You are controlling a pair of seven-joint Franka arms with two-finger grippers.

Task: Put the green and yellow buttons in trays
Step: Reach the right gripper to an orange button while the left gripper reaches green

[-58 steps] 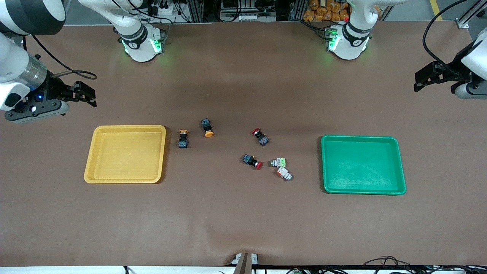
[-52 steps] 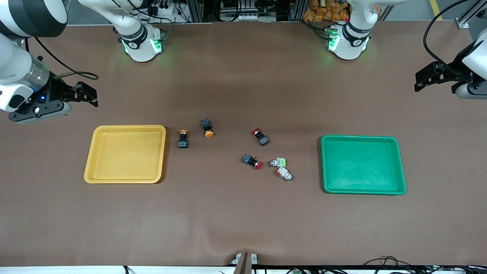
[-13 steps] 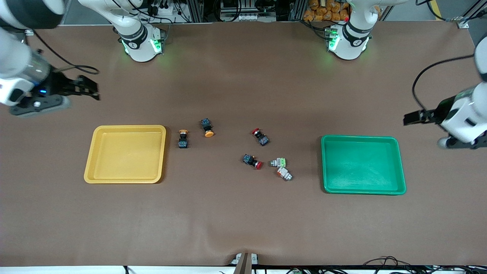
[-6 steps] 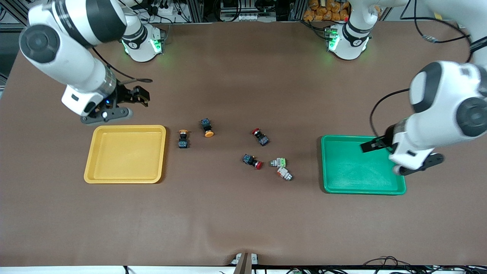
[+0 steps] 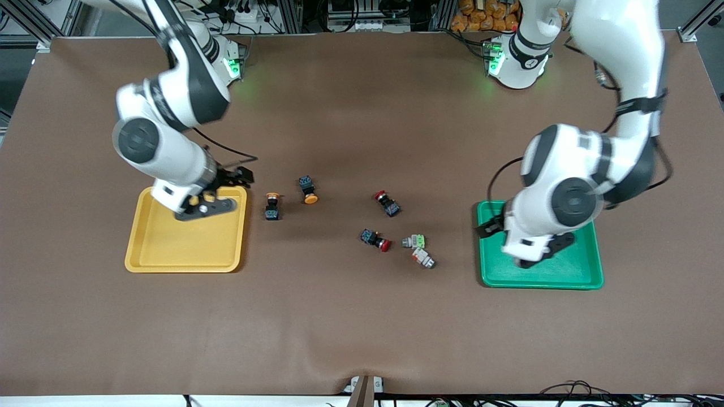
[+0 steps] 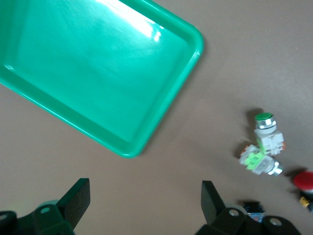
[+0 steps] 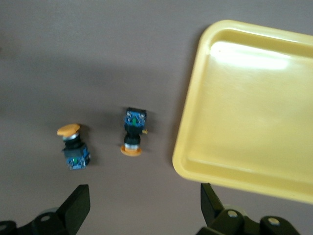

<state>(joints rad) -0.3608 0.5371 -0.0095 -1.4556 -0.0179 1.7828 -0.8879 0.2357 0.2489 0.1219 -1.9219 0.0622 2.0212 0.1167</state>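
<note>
I need to pick up the yellow-capped button next with my right gripper by its black neck behind the cap (image 5: 272, 203), to place the button in the yellow tray (image 5: 169, 249).
Two black-bodied buttons with orange-yellow caps (image 5: 272, 206) (image 5: 308, 189) lie on the table beside the yellow tray (image 5: 169, 249). My right gripper (image 5: 243, 176) hangs open and empty over that tray's corner nearest them. In the right wrist view the two yellow buttons (image 7: 73, 147) (image 7: 133, 132) and the yellow tray (image 7: 254, 112) show past the right gripper (image 7: 144, 205). Two pale-bodied buttons (image 5: 414, 241) (image 5: 422, 258) lie between the yellow-capped pair and the green tray (image 5: 588, 271). My left gripper (image 5: 485, 227) hangs open and empty over that tray's edge. The left wrist view shows the left gripper (image 6: 145, 205), the green tray (image 6: 98, 73) and both pale buttons (image 6: 266, 129) (image 6: 259, 161).
Two black-bodied switches with red caps (image 5: 387, 203) (image 5: 375, 239) lie near the pale buttons, one of them a red cap (image 6: 304, 180) in the left wrist view. Both trays hold nothing. Brown table cloth spreads wide toward the front camera.
Both arms have swung in from the table's ends toward the middle, each gripper now over its tray's inner edge. The fingers stayed open. No button has moved.
</note>
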